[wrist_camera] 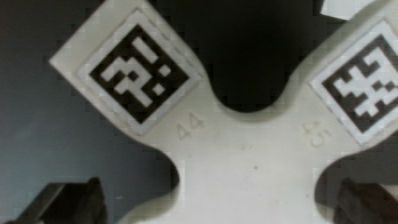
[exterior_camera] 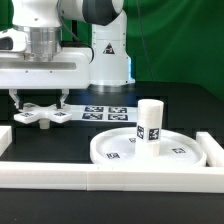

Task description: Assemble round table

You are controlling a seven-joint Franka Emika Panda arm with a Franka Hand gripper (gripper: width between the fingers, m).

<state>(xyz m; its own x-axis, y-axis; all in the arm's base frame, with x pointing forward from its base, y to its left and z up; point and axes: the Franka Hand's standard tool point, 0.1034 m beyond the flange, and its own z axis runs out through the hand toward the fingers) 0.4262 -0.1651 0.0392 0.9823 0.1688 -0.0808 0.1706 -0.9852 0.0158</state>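
I should next use my gripper to grab the white cross piece's narrow middle (exterior_camera: pixel 43 112), so that I can fit the piece onto the short post (exterior_camera: pixel 150 122) on the disc.
The white four-armed cross piece (exterior_camera: pixel 40 115) lies flat on the black table at the exterior view's left. My gripper (exterior_camera: pixel 40 103) is low over it and open, with one finger on each side of its middle. In the wrist view the cross piece (wrist_camera: pixel 249 150) fills the frame, with two tagged arms spreading away. The dark fingers (wrist_camera: pixel 71 202) stand on either side of its waist, with a gap on at least one side. The gripper (wrist_camera: pixel 222 208) holds nothing. The round disc (exterior_camera: pixel 115 148) lies at the front right with the short post (exterior_camera: pixel 150 122) upright on it.
The marker board (exterior_camera: pixel 105 112) lies flat behind the disc. Long white border bars run along the front (exterior_camera: pixel 100 178), the right (exterior_camera: pixel 214 150) and the left (exterior_camera: pixel 4 138) of the work area. The robot base (exterior_camera: pixel 108 50) stands at the back.
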